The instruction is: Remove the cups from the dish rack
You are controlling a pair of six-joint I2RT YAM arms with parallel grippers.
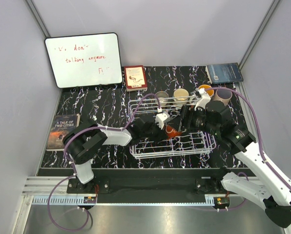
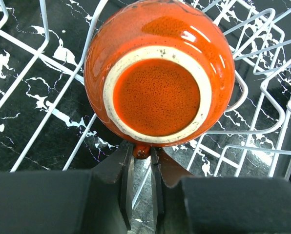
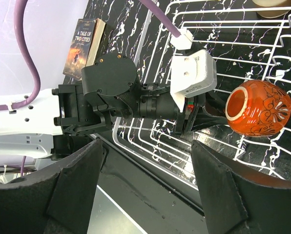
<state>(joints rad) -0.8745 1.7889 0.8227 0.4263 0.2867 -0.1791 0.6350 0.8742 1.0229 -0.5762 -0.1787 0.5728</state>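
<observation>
I would lift the reddish-brown cup up out of the dish rack if I raised my left gripper now, because its fingers are closed around the cup's small handle.
A squat reddish-brown cup (image 1: 173, 130) lies on its side inside the white wire dish rack (image 1: 170, 152). Its glazed base (image 2: 157, 95) faces the left wrist camera. My left gripper (image 2: 141, 152) is shut on the cup's small handle (image 2: 141, 149), reaching in from the left (image 1: 165, 125). In the right wrist view the same cup (image 3: 259, 108) shows just past the left gripper's white camera mount. My right gripper (image 3: 145, 163) hangs open and empty over the right part of the rack, to the right of the cup (image 1: 187, 117). Two pale cups (image 1: 161, 96) (image 1: 180, 94) stand at the rack's far side.
Two more cups (image 1: 205, 89) (image 1: 223, 95) stand at the back right. A whiteboard (image 1: 83, 59) leans on the back wall, with a red book (image 1: 135, 78) beside it and a blue book (image 1: 224, 73) in the far right corner. Another book (image 1: 62, 130) lies at the left.
</observation>
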